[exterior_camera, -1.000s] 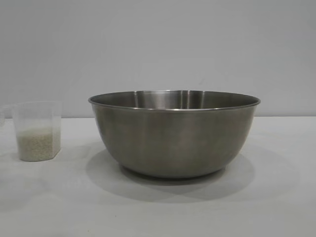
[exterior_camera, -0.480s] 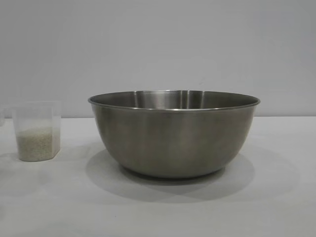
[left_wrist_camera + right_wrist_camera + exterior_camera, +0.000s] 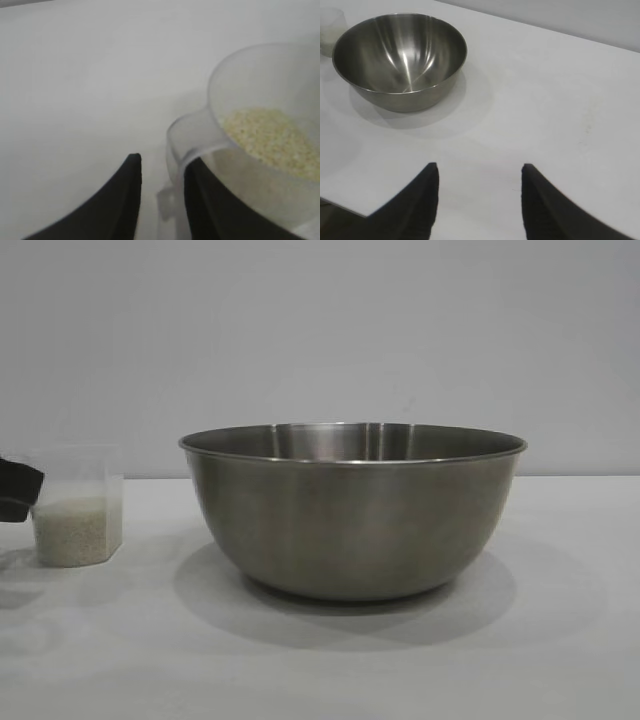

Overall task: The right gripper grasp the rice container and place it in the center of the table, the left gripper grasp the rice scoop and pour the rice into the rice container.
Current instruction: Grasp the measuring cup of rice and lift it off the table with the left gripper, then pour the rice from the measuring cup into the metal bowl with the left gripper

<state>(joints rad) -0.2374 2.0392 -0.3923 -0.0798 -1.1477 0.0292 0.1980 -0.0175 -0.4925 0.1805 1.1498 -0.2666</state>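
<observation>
I will next use my left gripper to grab the scoop by its small side handle (image 3: 186, 145), and I will then lift the scoop and tip it over the metal bowl because the loose rice to be poured is still inside the scoop.
The rice container (image 3: 350, 520), a big steel bowl, stands empty in the middle of the white table (image 3: 560, 640). To its left sits the rice scoop (image 3: 75, 505), a clear plastic cup partly filled with rice (image 3: 70, 530). My left gripper (image 3: 15, 490) shows at the picture's left edge, right beside the scoop. In the left wrist view the left gripper (image 3: 162, 161) is open, and the scoop's handle (image 3: 187, 132) lies between its fingers, with a gap to one finger. The right gripper (image 3: 480, 167) is open over bare table, well away from the rice container (image 3: 400, 55).
A plain grey wall runs behind the table. Wide bare tabletop (image 3: 560, 100) lies on the bowl's right side. The table's near edge (image 3: 345, 210) shows close to the right gripper. The scoop (image 3: 330, 25) peeks in beyond the bowl.
The left gripper has come into the exterior view at the left edge, up against the scoop. Bowl and scoop have stayed where they were.
</observation>
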